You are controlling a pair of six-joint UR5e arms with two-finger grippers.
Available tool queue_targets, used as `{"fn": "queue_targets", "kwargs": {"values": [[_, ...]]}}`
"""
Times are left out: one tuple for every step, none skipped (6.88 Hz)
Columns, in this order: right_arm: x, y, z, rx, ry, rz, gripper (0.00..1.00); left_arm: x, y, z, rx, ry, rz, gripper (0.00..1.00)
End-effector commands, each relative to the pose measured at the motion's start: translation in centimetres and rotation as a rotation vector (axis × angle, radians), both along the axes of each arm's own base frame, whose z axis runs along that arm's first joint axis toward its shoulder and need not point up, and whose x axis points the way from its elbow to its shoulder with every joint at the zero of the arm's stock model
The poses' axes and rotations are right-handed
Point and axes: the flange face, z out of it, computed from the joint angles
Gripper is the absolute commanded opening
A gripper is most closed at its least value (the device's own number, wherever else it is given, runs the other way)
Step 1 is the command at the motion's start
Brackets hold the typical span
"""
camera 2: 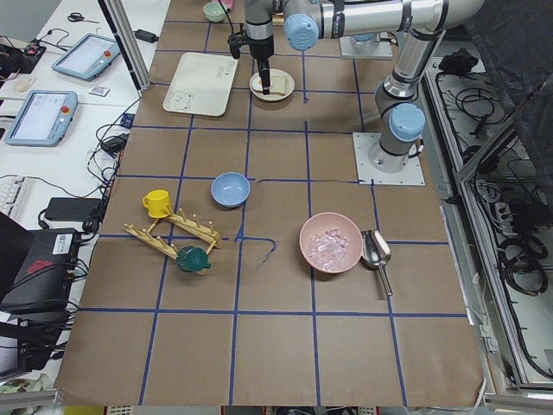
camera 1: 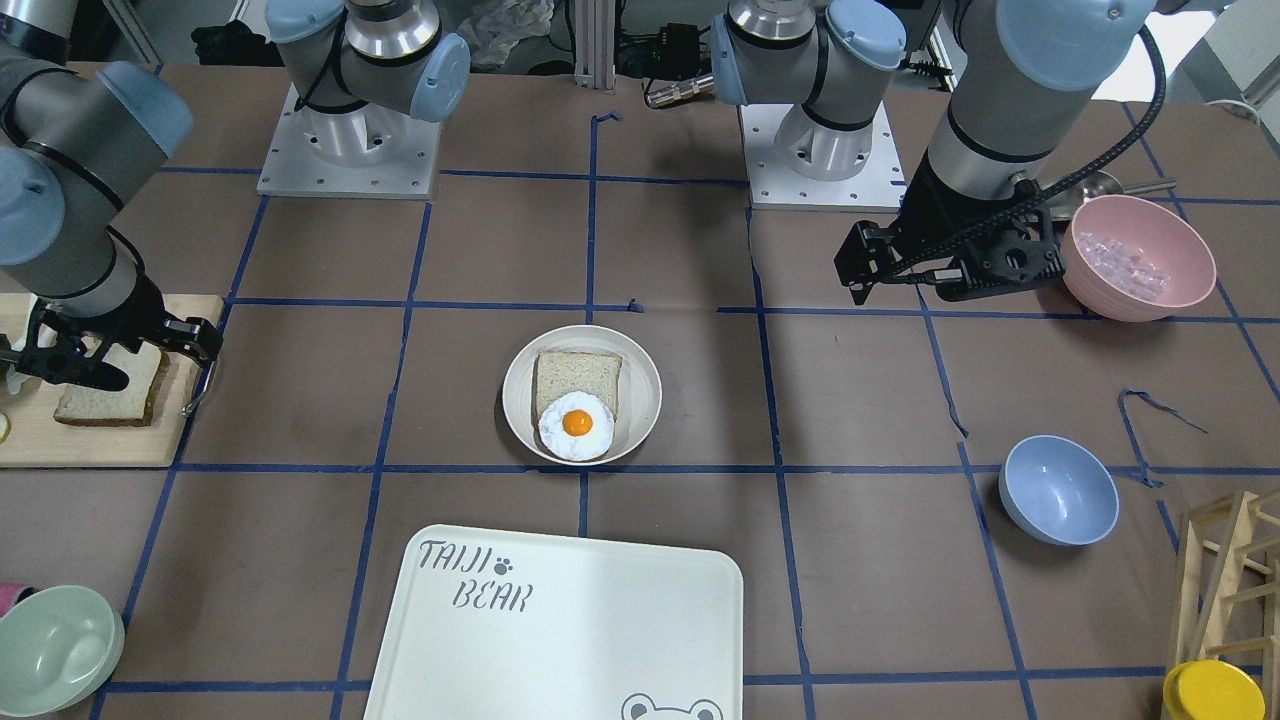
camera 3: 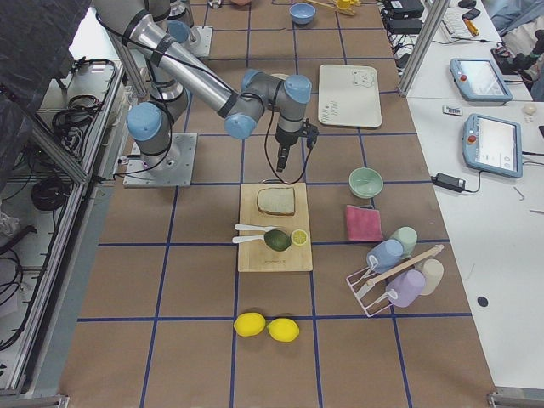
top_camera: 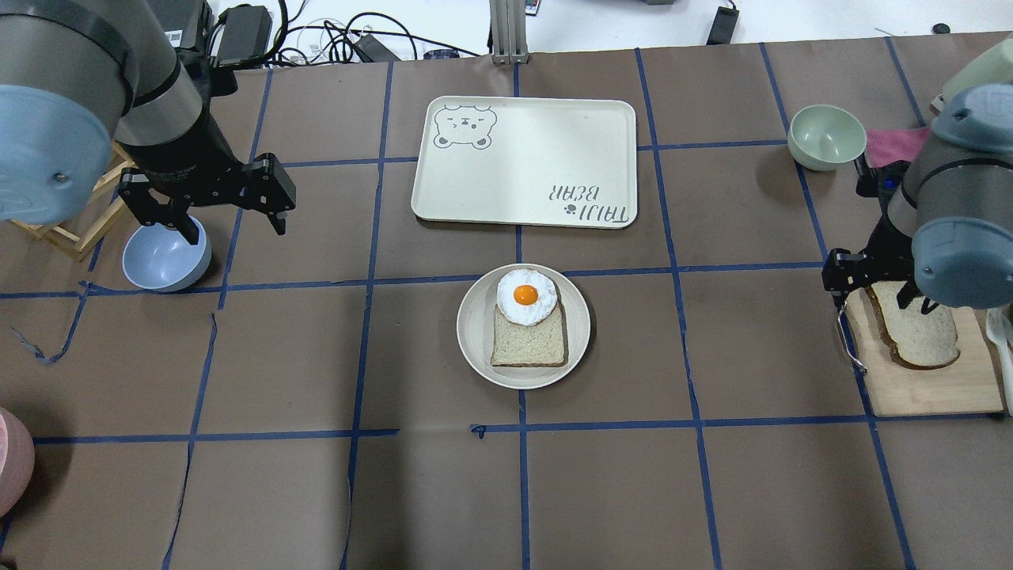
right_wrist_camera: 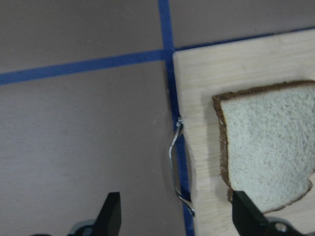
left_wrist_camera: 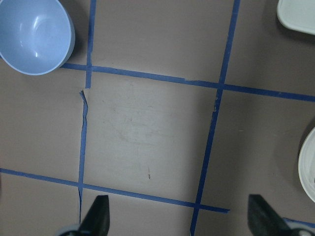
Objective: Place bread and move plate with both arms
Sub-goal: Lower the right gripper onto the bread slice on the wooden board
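The egg on the plate (camera 1: 577, 424) is to be topped with the bread. My right gripper needs to grab the bread by its crust edge (camera 1: 150, 390) next.
The bread (top_camera: 918, 336), with a dark crust, lies on a wooden cutting board (top_camera: 926, 388) at the table's right end; it also shows in the front view (camera 1: 110, 397) and the right wrist view (right_wrist_camera: 268, 147). My right gripper (top_camera: 874, 289) is open above the board's left edge, over the bread's end, empty. The plate (top_camera: 475, 332) sits mid-table and holds a squarer pale slice (top_camera: 529, 344) with a fried egg (top_camera: 525, 297). My left gripper (top_camera: 233, 226) is open and empty, above the table beside a blue bowl (top_camera: 162, 260), far left of the plate.
The white TAIJI BEAR tray (top_camera: 522, 162) lies beyond the plate. A pale green bowl (top_camera: 827, 136) and a pink cloth (top_camera: 890, 146) are at the far right. A pink bowl of ice (camera 1: 1138, 258) and a wooden mug rack (camera 1: 1230, 570) stand on the left-arm side.
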Motion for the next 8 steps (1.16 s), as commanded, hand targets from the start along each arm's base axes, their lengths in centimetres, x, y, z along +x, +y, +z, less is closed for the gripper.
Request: {"fn": "queue_targets", "kwargs": {"values": [[-1.7, -0.4, -2.8, 0.034, 0.075, 0.002, 0.52, 0.0, 0.0, 0.1, -0.001, -0.001, 0.0, 1.0], [-2.1, -1.4, -3.8, -0.004, 0.094, 0.008, 0.52, 0.0, 0.2, 0.1, 0.002, -0.005, 0.0, 1.0], [-2.3, -1.7, -4.9, 0.011, 0.088, 0.023, 0.47, 0.1, -0.3, -0.7, 0.017, -0.004, 0.001, 1.0], [-2.4, -1.6, -4.8, 0.023, 0.101, 0.043, 0.46, 0.1, -0.2, -0.5, 0.013, -0.004, 0.001, 1.0], [-2.4, -1.5, -5.1, 0.032, 0.096, 0.054, 0.41, 0.1, -0.3, -0.3, 0.008, -0.005, 0.001, 1.0], [-2.4, -1.3, -5.4, 0.045, 0.095, 0.055, 0.36, 0.1, -0.2, -0.2, 0.006, -0.005, 0.001, 1.0], [-2.4, -1.2, -5.4, 0.056, 0.097, 0.066, 0.18, 0.1, -0.2, -0.5, 0.011, -0.004, 0.0, 1.0], [-2.4, -1.2, -5.4, 0.056, 0.096, 0.068, 0.0, 0.1, -0.3, -0.4, 0.01, -0.004, 0.0, 1.0]]}}
